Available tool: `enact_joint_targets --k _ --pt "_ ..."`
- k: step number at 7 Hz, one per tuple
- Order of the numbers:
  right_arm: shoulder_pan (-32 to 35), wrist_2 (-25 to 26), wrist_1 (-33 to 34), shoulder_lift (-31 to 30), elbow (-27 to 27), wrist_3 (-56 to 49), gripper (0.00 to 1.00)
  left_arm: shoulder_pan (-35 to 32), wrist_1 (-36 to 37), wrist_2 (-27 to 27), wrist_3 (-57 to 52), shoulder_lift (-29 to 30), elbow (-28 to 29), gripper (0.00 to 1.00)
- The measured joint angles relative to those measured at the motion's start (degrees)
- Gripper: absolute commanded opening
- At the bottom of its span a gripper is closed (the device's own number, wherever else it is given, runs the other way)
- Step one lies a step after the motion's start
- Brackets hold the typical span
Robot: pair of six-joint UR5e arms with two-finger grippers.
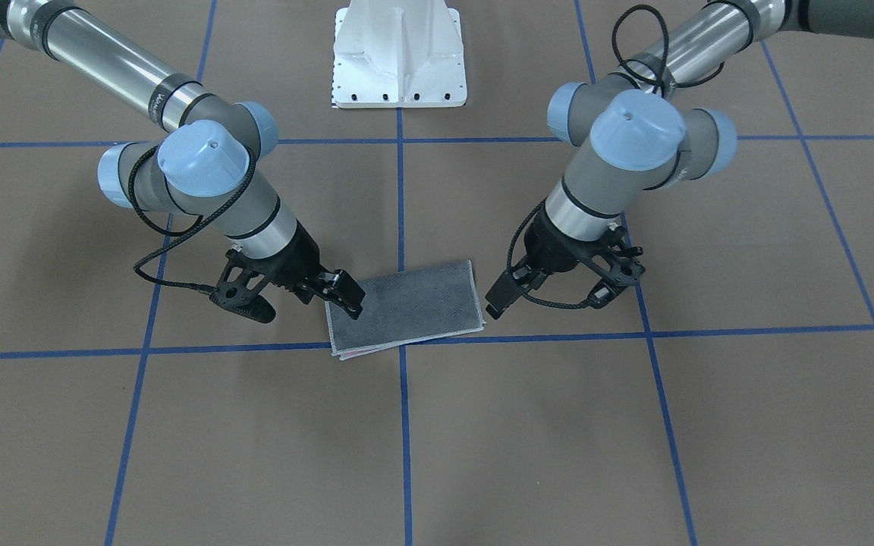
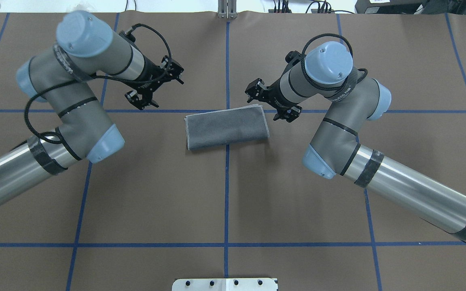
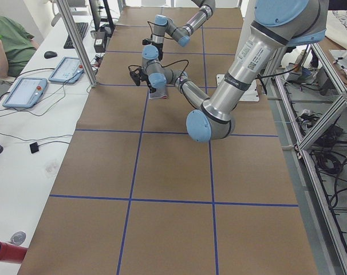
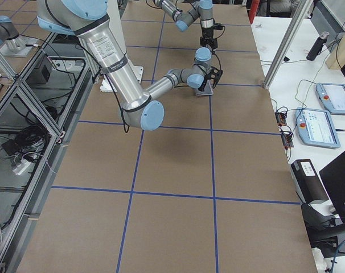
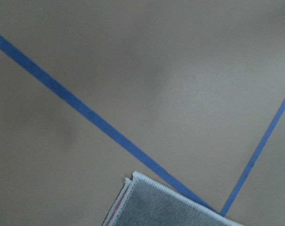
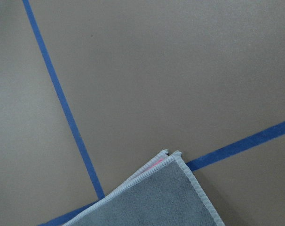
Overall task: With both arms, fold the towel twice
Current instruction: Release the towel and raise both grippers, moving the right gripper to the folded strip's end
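Note:
I need to pinch the folded towel next with my right gripper by the stitched edge (image 1: pixel 337 352) (image 6: pixel 175 157) of its short end, to make the second fold.
The towel (image 1: pixel 407 307) lies flat on the table, folded into a rectangle with its dark grey face up and a sliver of pink at one edge. It also shows in the overhead view (image 2: pixel 227 127). My left gripper (image 1: pixel 499 297) hovers just off one short end of the towel, open and empty; it also shows in the overhead view (image 2: pixel 174 74). My right gripper (image 1: pixel 344 294) is over the corner at the other short end, open and empty, and shows from overhead too (image 2: pixel 253 89). Each wrist view shows one towel corner (image 5: pixel 166 207) (image 6: pixel 166 197) and no fingers.
The white pedestal base (image 1: pixel 399 61) stands behind the towel on the robot's side. Blue tape lines (image 2: pixel 227 194) cross the brown table cover. An operator (image 3: pixel 7 46) and tablets (image 3: pixel 24 91) are at a side desk.

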State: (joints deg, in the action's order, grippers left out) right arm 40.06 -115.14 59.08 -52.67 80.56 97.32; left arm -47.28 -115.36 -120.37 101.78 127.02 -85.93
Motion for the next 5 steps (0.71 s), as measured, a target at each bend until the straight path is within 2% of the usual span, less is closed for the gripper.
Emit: enact_joint_targets --k 2,5 --pt "-0.52 -0.64 7.13 -0.05 1.64 0.28 0.99 -3.27 1.23 -3.44 -4.08 -0.18 0.17 1.0" --pt "-4.91 3.33 9.07 0.18 2.16 -0.15 0.97 -3.68 1.37 -3.9 -4.81 -0.41 0.36 1.0"
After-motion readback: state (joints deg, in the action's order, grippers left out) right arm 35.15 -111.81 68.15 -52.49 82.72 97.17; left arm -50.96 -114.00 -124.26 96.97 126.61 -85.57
